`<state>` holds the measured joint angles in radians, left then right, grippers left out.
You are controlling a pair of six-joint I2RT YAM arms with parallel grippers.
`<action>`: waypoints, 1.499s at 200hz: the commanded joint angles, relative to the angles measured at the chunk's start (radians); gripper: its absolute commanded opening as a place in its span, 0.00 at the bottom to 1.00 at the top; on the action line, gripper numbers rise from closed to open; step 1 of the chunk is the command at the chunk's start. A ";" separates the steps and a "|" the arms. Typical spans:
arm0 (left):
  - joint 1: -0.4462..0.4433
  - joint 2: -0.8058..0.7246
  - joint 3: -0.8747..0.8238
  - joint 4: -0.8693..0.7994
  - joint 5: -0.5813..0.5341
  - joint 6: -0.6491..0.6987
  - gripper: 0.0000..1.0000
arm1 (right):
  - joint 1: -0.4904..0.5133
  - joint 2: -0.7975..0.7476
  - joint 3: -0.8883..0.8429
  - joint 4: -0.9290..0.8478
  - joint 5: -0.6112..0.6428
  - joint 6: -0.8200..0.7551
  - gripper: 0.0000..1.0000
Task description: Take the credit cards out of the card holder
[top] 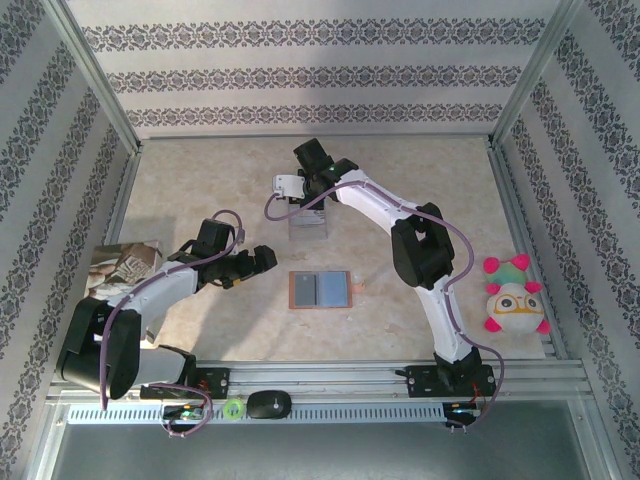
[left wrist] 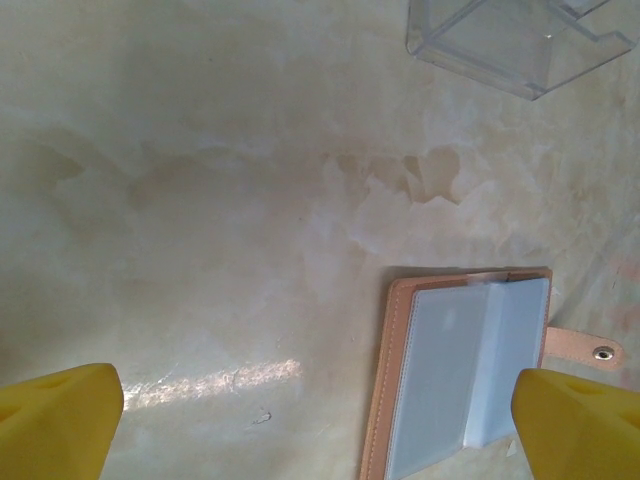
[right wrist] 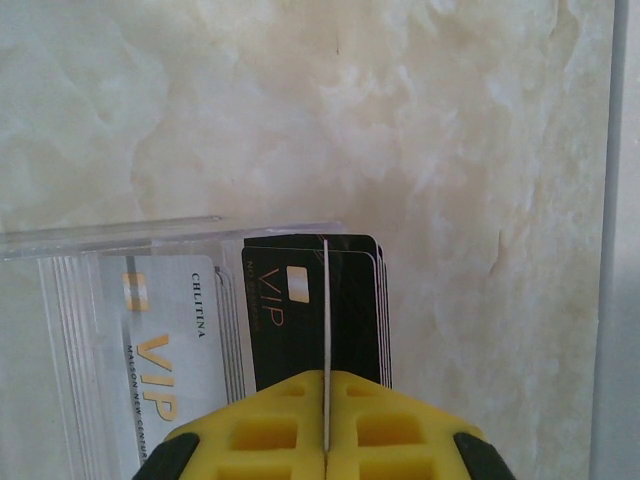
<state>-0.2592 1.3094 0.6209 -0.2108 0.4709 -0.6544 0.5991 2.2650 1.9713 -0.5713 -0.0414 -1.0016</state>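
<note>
The thin card is lined up over the case's black VIP cards, so it would settle on them if the robot's right gripper opened now.
The tan card holder lies open on the table, its blue-grey sleeves facing up and its snap tab out to the side. My left gripper hovers just left of it, open, with one yellow fingertip at each side and nothing between them. My right gripper is shut on a thin card seen edge-on. It holds that card over a clear plastic case containing a silver VIP card and black VIP cards.
A pink-and-green plush toy sits at the right rail. A booklet lies at the left edge beside the left arm. A black mouse rests on the front ledge. Metal frame rails border the table.
</note>
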 commanded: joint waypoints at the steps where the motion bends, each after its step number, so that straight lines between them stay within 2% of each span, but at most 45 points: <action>1: 0.020 0.005 -0.013 0.031 0.021 0.006 1.00 | -0.005 0.015 -0.012 0.011 -0.004 -0.004 0.06; 30: 0.021 0.002 -0.015 0.035 0.022 0.004 1.00 | -0.005 0.010 -0.022 0.024 0.008 0.000 0.14; 61: 0.023 0.000 -0.017 0.037 0.028 0.002 1.00 | -0.003 0.006 -0.038 0.083 0.037 0.010 0.28; 101: 0.023 -0.008 -0.019 0.041 0.031 -0.002 1.00 | -0.005 -0.001 -0.032 0.184 0.064 0.069 0.31; 139: 0.023 -0.051 -0.020 0.036 0.009 -0.010 1.00 | 0.004 -0.059 -0.041 0.253 0.023 0.197 0.33; 165: 0.023 -0.085 -0.046 0.065 -0.003 -0.040 1.00 | 0.007 -0.132 -0.079 0.342 -0.011 0.400 0.36; 188: 0.025 -0.109 -0.096 0.140 0.016 -0.082 1.00 | 0.002 -0.209 -0.139 0.408 -0.093 0.716 0.39; 211: 0.026 -0.136 -0.141 0.195 0.031 -0.116 1.00 | 0.004 -0.298 -0.270 0.476 -0.153 1.008 0.41; 250: 0.032 -0.207 -0.199 0.230 0.030 -0.133 1.00 | 0.016 -0.455 -0.505 0.405 -0.190 1.348 0.43; 274: 0.042 -0.240 -0.227 0.247 0.044 -0.138 1.00 | 0.062 -0.536 -0.654 0.310 -0.206 1.401 0.43; 300: 0.050 -0.279 -0.227 0.210 0.023 -0.120 1.00 | 0.198 -0.564 -0.720 0.121 -0.070 1.327 0.42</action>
<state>-0.2279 1.0718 0.4011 -0.0139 0.4984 -0.7723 0.6762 1.7397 1.3087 -0.2565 -0.1883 0.2951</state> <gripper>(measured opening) 0.996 0.425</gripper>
